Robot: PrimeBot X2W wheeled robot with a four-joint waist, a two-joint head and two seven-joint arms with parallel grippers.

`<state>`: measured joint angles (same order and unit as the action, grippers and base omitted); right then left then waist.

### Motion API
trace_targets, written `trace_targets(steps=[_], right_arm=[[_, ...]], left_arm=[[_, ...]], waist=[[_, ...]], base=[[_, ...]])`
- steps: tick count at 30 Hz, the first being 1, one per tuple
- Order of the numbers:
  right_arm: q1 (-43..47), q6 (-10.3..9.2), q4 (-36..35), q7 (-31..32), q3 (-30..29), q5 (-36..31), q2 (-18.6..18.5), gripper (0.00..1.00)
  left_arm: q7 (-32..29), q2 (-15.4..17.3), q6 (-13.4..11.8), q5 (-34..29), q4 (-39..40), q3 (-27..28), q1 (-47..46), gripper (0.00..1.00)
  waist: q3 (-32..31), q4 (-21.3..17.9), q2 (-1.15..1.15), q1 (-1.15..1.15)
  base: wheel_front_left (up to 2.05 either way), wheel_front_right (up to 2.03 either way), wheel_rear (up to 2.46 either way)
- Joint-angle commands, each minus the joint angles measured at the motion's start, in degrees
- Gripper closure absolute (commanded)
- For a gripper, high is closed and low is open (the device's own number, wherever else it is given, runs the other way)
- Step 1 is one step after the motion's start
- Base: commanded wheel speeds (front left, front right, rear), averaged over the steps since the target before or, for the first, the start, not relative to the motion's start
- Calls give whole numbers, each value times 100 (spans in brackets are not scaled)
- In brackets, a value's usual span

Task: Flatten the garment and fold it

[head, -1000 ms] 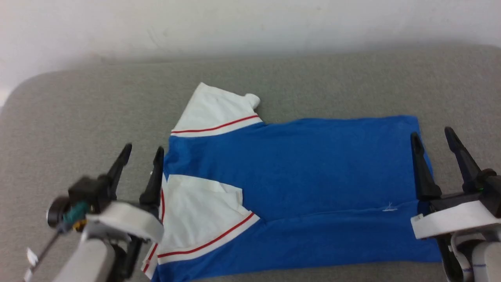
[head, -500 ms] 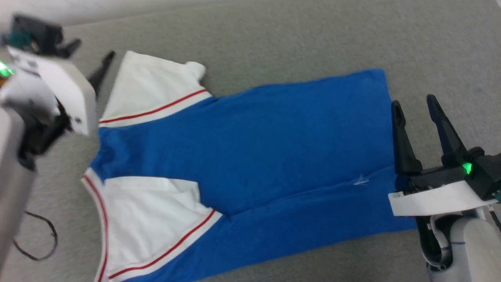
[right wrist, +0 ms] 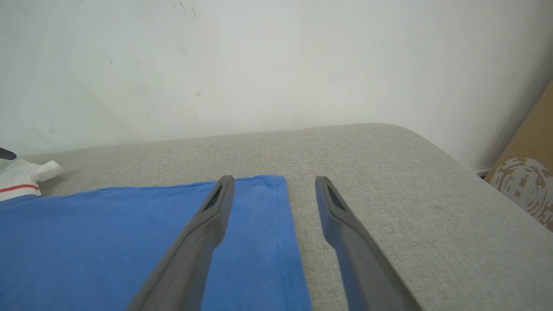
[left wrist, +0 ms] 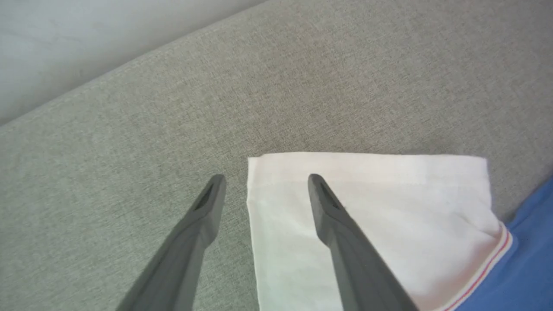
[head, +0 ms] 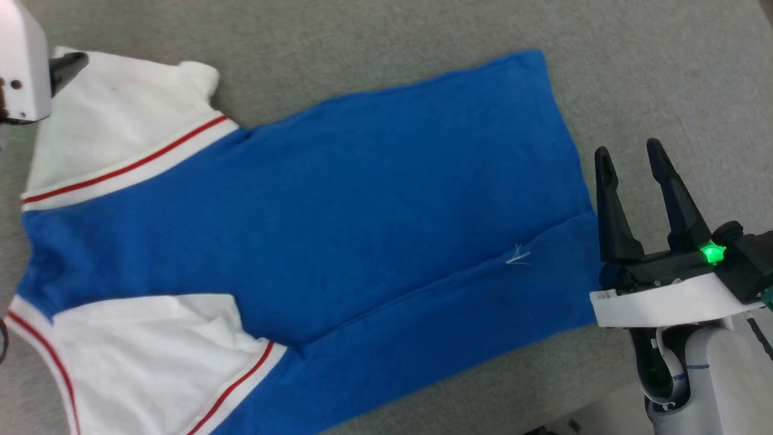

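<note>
I will next pick up the blue body (head: 406,181) by its hem corner (head: 534,58) with my right gripper, to fold the garment over on itself.
The garment (head: 362,199), blue with white red-striped sleeves, lies spread on the grey cushion (head: 392,36), with its hem to the right. A long crease runs across its near part. My left gripper (left wrist: 266,179) is open at the far sleeve (left wrist: 367,207): one finger hangs over the white cloth, the other over the cushion beside the sleeve's edge. In the head view its white housing (head: 18,60) is at the top left. My right gripper (head: 629,151) is open at the hem; in the right wrist view its fingers straddle the hem's far corner (right wrist: 276,190).
A white wall (right wrist: 259,65) runs behind the cushion. A cardboard box (right wrist: 527,181) stands past the cushion's rounded right end. The cushion's near edge (head: 604,417) shows at the lower right, and a dark cable (head: 3,338) at the left edge.
The head camera has tipped down and closer, shifting the whole picture. My left gripper went from the near sleeve up to the far sleeve. The right gripper stays at the hem.
</note>
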<state>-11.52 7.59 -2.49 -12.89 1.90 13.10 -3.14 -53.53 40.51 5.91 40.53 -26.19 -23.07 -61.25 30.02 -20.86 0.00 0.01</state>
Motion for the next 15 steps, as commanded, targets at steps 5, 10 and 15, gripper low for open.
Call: trace_targets(steps=[5,10,15], right_arm=[[-109,-10,68,-104,33,117,25,0],[-109,-10,112,-129,-6,141,25,0],[-113,-10,195,-74,-237,7,25,0]], left_arm=[[-222,183,-90,-118,-255,-97,-180,0],[-622,170,-19,148,-457,-154,-61,100],[-566,122,63,294,-335,-208,-3,100]], waist=[[379,-305,0,-1],[412,-330,0,-1],[289,-186,0,-1]], base=[[0,0,0],[0,0,0],[0,0,0]])
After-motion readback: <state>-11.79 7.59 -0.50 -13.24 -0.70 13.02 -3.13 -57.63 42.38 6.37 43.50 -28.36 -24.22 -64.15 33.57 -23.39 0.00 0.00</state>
